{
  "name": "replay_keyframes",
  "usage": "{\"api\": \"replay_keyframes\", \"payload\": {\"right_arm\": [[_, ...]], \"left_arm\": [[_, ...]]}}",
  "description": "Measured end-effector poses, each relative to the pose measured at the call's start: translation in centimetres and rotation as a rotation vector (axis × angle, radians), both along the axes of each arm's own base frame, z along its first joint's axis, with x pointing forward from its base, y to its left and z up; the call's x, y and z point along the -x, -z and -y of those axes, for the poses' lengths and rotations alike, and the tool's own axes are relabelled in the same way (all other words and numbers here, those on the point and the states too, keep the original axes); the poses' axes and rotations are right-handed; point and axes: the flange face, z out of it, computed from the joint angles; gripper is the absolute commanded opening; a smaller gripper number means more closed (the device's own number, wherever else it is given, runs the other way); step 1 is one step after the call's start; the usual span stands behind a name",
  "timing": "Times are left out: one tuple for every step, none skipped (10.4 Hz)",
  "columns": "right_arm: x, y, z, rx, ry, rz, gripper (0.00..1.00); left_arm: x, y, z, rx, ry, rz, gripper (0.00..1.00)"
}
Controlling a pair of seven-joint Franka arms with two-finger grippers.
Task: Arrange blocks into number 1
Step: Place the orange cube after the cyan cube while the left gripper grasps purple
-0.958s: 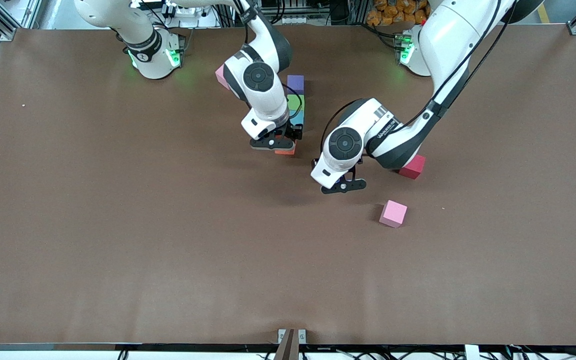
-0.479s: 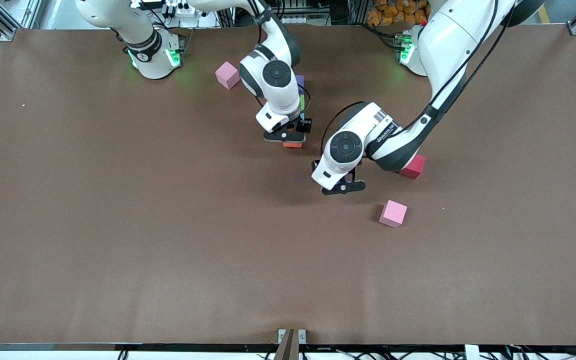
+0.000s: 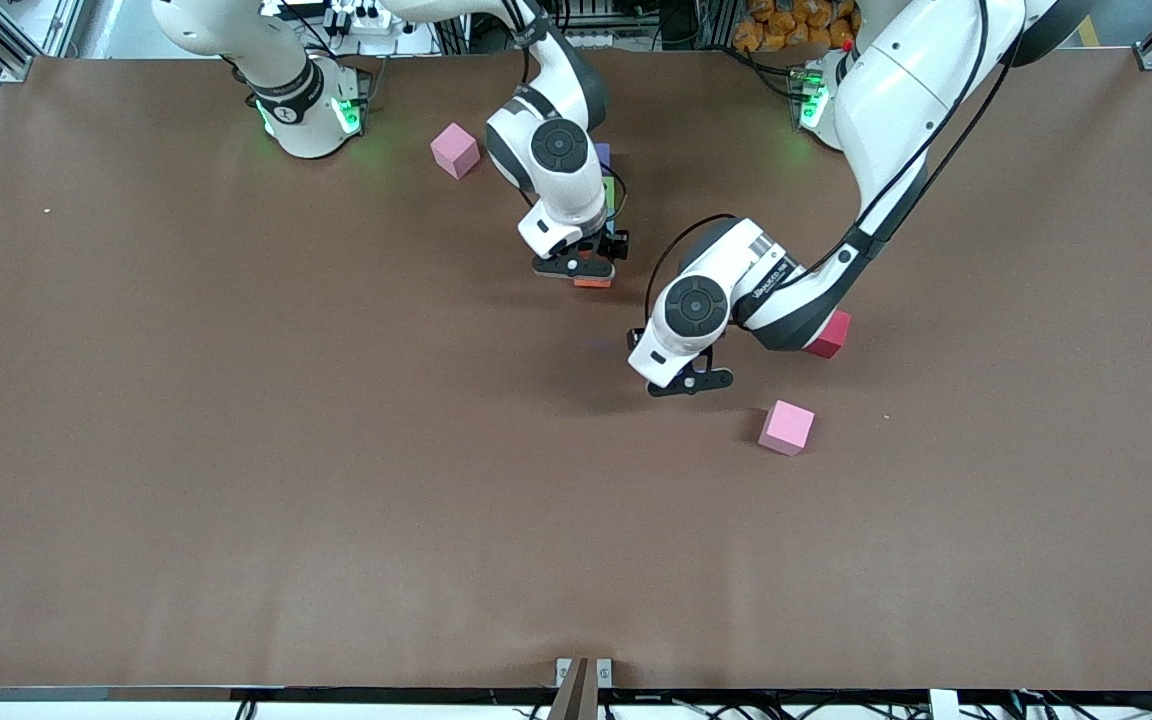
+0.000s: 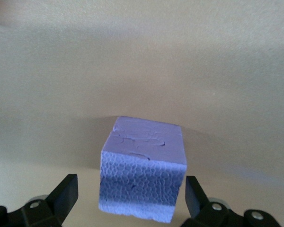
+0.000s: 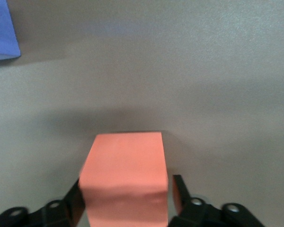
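My left gripper's fingers are on either side of the purple block in the left wrist view, so it is time to close. Closing now would catch the block.
My right gripper [image 3: 581, 270] [image 5: 127, 198] is letting go of the orange block [image 3: 593, 284] [image 5: 124, 175], low over the table at the front-camera end of a row of blocks. Of that row only slivers of a purple block [image 3: 602, 155] and the green block [image 3: 616, 192] show past the right wrist. A corner of a second purple block [image 5: 2, 28] shows in the right wrist view. My left gripper [image 3: 688, 381] [image 4: 131, 191] stands open around the second purple block [image 4: 143, 170], which rests on the table with gaps to both fingers. That block is hidden in the front view.
A red cube [image 3: 831, 335] lies partly under the left forearm. One pink cube [image 3: 787, 427] sits nearer the front camera than the left gripper, and another pink cube [image 3: 455, 150] lies near the right arm's base. The brown table [image 3: 236, 450] spreads wide on all sides.
My right gripper carried the orange block away from the front camera, up to the end of the row, covering more of the row. The left gripper came down but barely shifted sideways.
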Motion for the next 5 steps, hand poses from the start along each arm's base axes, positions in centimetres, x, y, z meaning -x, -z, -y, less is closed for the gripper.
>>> {"api": "replay_keyframes", "payload": {"right_arm": [[0.0,0.0,0.0,0.0,0.001,0.0,1.0],[0.0,0.0,0.0,-0.001,0.001,0.0,1.0],[0.0,-0.1,0.0,-0.003,0.001,0.002,1.0],[-0.1,-0.4,-0.1,-0.008,0.002,0.004,1.0],[-0.4,-1.0,0.2,-0.015,0.005,0.008,1.0]], "left_arm": [[0.2,0.4,0.0,0.003,0.001,-0.001,0.74],[0.3,0.6,0.0,0.003,0.002,-0.003,0.45],[0.3,0.6,0.0,0.003,0.002,-0.003,0.11],[0.3,0.6,0.0,0.003,0.002,-0.003,0.0],[0.3,0.6,0.0,0.005,0.002,-0.001,0.0]]}}
